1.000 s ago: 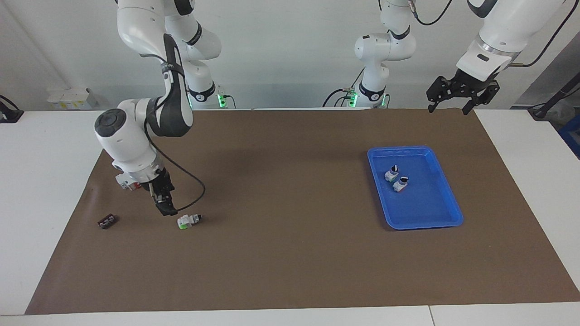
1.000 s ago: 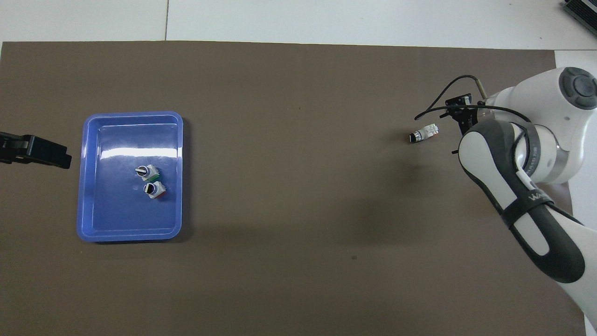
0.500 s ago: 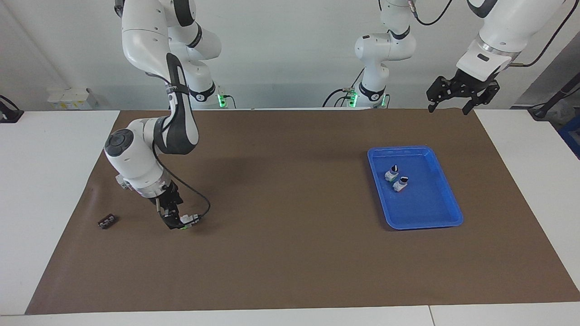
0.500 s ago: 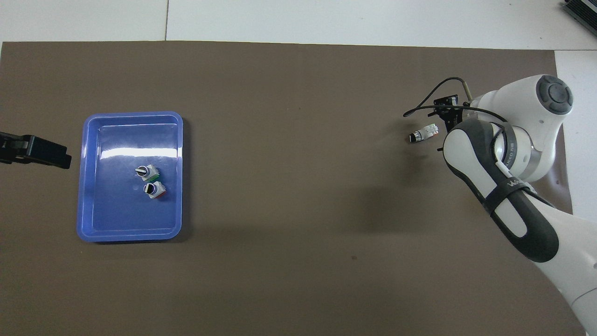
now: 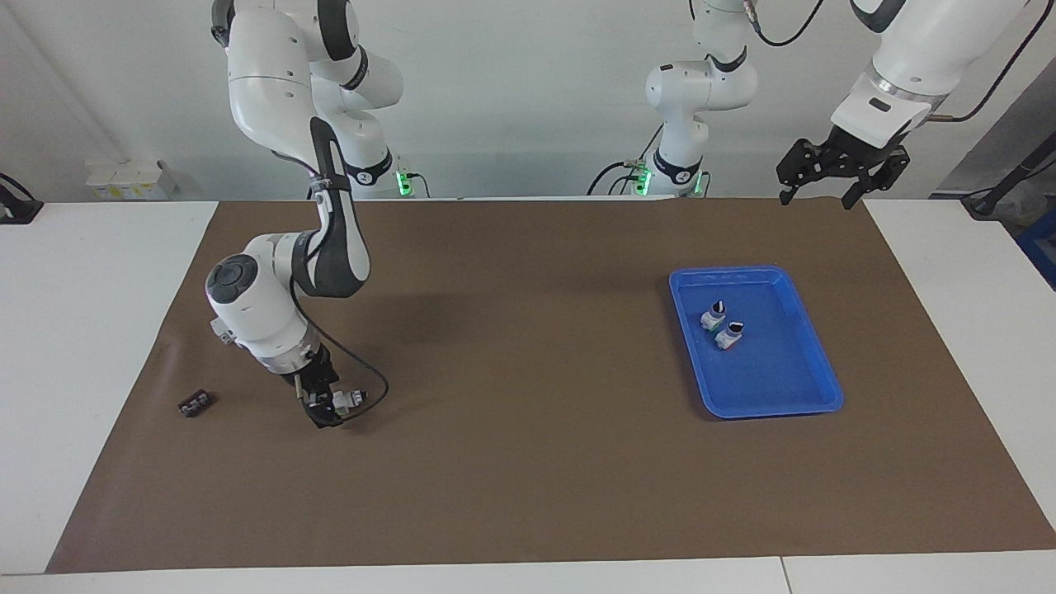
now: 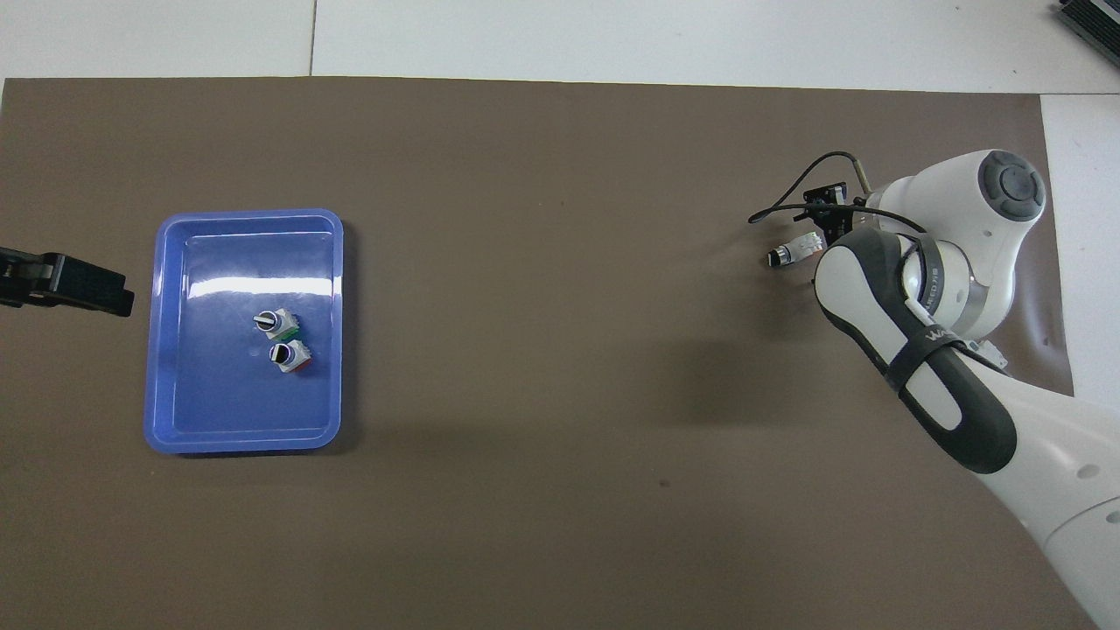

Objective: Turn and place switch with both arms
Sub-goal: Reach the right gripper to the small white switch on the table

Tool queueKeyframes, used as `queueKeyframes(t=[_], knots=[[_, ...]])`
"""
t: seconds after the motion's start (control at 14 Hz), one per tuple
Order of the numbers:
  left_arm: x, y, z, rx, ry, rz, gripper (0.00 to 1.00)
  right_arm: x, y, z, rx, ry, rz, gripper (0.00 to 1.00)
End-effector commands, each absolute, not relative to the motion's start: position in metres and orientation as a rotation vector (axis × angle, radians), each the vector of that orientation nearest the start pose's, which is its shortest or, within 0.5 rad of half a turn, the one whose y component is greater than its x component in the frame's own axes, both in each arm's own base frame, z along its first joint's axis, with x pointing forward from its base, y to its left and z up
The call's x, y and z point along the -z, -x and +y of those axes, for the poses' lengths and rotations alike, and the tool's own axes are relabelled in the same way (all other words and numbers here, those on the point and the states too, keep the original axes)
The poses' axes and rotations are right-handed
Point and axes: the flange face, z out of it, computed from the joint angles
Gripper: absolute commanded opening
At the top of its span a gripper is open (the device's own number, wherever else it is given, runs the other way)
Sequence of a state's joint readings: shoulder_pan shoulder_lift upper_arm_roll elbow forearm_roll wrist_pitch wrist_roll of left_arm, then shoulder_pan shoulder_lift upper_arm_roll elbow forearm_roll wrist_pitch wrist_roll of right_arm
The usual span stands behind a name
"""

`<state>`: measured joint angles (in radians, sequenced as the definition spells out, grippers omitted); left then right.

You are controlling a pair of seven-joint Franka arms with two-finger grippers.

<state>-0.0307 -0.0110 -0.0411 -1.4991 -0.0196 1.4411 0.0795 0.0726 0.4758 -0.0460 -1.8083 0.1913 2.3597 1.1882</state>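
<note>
My right gripper's fingers reach down around the switch's white body (image 6: 806, 246) in the overhead view, so it is now time to close on the switch.
The switch (image 5: 348, 399) lies on its side on the brown mat toward the right arm's end of the table, black knob pointing toward the tray. In the overhead view the switch (image 6: 792, 252) shows its white body and black knob. My right gripper (image 5: 327, 410) is down at the mat, right at the switch's green end, which it partly hides. In the overhead view the right gripper (image 6: 827, 229) is mostly under its own arm. My left gripper (image 5: 833, 191) is open and empty, waiting high beside the tray at the mat's end nearest the left arm; it also shows in the overhead view (image 6: 83, 289).
A blue tray (image 5: 775, 410) toward the left arm's end holds two more small switches (image 5: 714, 316) (image 5: 730, 334), also seen from overhead in the tray (image 6: 249, 214). A tiny flat black piece (image 5: 195, 403) lies on the mat beside the right gripper, toward the mat's edge.
My right gripper has come down and moved over from beside the switch until it is at its green end. The switch has stayed in place. The left arm has not moved.
</note>
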Motion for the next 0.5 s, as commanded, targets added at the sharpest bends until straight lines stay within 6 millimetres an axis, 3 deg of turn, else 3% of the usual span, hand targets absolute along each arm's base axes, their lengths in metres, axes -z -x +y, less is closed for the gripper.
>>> queueKeyframes(t=[0.0,0.07,0.14,0.43], knots=[[-0.653,-0.528,-0.037,-0.082,3.132,0.224,1.0,-0.283,-0.66,0.023,-0.016,2.401,1.77,0.59],[-0.653,-0.528,-0.037,-0.08,3.132,0.224,1.0,-0.283,-0.66,0.023,-0.02,2.402,1.77,0.14],[-0.653,-0.528,-0.037,-0.08,3.132,0.224,1.0,-0.284,-0.661,0.021,-0.022,2.404,1.77,0.0],[-0.653,-0.528,-0.037,-0.08,3.132,0.224,1.0,-0.301,-0.668,0.02,-0.067,2.417,1.765,0.0]])
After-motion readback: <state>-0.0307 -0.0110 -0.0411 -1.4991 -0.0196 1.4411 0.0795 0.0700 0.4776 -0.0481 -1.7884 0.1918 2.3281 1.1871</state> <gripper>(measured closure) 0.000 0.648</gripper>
